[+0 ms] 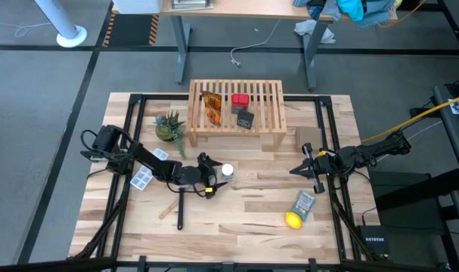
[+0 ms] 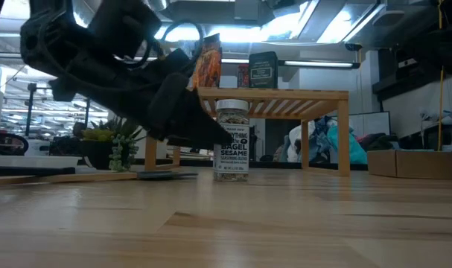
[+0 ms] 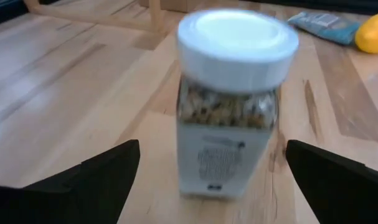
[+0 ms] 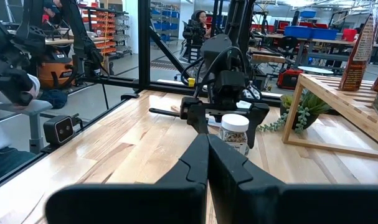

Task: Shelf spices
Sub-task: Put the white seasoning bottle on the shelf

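Observation:
The left gripper should set the bottle on the slatted shelf, so next it should grab the bottle by its clear body below the white cap [image 1: 226, 178].
The clear white-capped bottle [image 3: 229, 106] stands upright on its base on the tabletop, in front of the shelf [image 1: 235, 113]. My left gripper [image 3: 213, 186] is open, one finger on either side of the bottle with a gap on both sides. On the shelf's slatted top sit the amber packets [image 1: 211, 108], the small red box [image 1: 240, 99] and the small black box [image 1: 245, 119]. My right gripper [image 1: 297, 169] waits shut at the right of the table, pointing level toward the bottle [image 4: 234, 132].
A small potted plant [image 1: 169, 126] stands left of the shelf. A grey-blue packet [image 1: 304, 202] and a yellow lemon [image 1: 293, 220] lie near the front right. A pale tray-like object [image 1: 141, 180] and a wooden stick [image 1: 167, 210] lie beside my left arm.

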`<state>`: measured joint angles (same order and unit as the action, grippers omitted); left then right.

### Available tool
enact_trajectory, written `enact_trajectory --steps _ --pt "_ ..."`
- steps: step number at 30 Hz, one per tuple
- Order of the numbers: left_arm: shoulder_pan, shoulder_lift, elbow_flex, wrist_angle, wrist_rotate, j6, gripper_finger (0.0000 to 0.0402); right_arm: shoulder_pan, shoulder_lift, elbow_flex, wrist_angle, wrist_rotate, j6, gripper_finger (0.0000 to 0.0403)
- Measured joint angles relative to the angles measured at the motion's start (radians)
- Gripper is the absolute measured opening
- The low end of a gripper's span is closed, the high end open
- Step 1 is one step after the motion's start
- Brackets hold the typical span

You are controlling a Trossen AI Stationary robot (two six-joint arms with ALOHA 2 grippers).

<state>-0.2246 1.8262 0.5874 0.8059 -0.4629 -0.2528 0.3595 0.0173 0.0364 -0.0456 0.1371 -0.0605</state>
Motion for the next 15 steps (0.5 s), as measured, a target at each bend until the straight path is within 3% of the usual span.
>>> enact_trajectory --steps 7,15 --pt "0.023 0.008 0.042 -0.003 0.015 0.047 0.0396 0.000 0.000 0.000 0.000 0.000 0.000 0.0008" --pt "0.023 0.008 0.044 -0.039 -0.040 -0.004 0.0396 0.000 0.000 0.000 0.001 0.000 0.000 0.0008"
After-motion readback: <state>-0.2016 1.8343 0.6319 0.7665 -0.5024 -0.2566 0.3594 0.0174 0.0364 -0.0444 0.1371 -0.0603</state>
